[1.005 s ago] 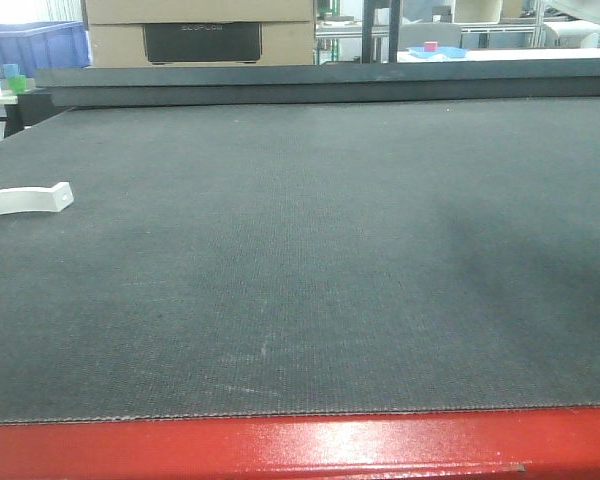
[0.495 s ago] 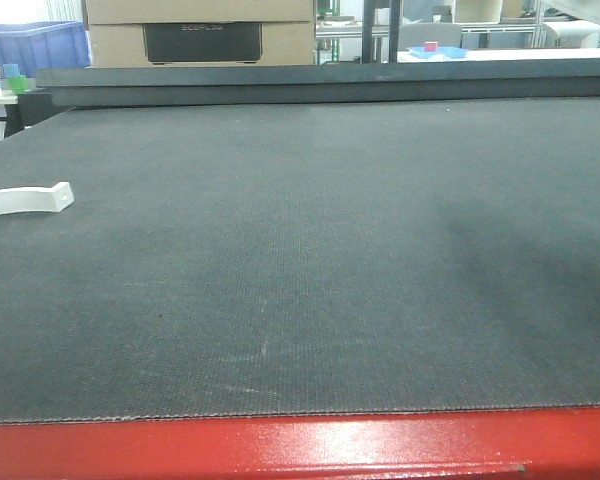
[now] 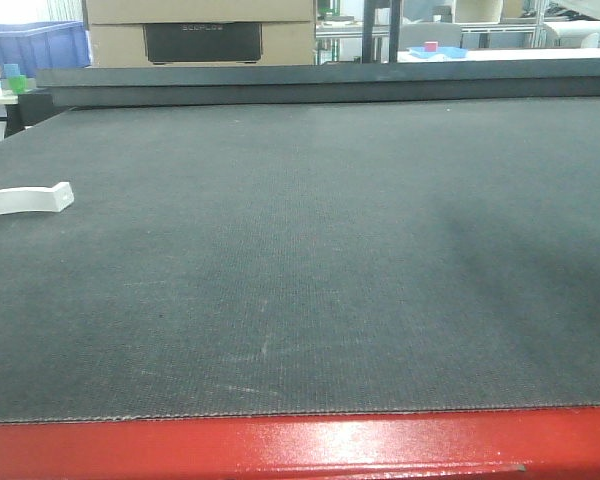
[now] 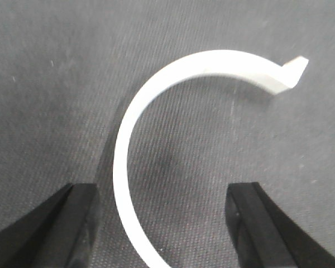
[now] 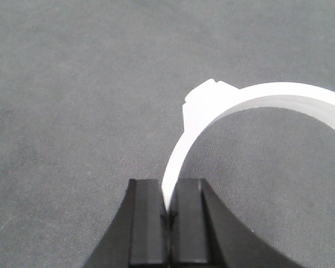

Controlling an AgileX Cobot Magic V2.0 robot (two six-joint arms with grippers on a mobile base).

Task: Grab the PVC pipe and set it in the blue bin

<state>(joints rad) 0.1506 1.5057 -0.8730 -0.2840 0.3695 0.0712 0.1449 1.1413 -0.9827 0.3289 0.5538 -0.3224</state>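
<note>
My left gripper is to carry the white curved PVC pipe to the blue bin, so it should next grab the pipe by its plain narrow end (image 4: 152,251).
In the left wrist view a white curved PVC pipe piece (image 4: 156,84) lies flat on the dark mat. My left gripper (image 4: 163,195) stands open above it, and the arc's lower end runs between the fingers near the left one (image 4: 78,223). In the right wrist view my right gripper (image 5: 167,192) is shut on the thin end of another white curved PVC pipe piece (image 5: 257,95), which arcs up and to the right over the mat. The front view shows one white curved piece (image 3: 25,200) at the table's left edge. A blue bin (image 3: 30,45) stands beyond the table's far left corner. Neither gripper shows in the front view.
The dark mat (image 3: 310,250) covers the table, with a red edge (image 3: 300,445) at the front. A cardboard box (image 3: 200,35) and a raised dark ledge (image 3: 330,80) line the back. A small blue tray (image 3: 438,50) sits far behind.
</note>
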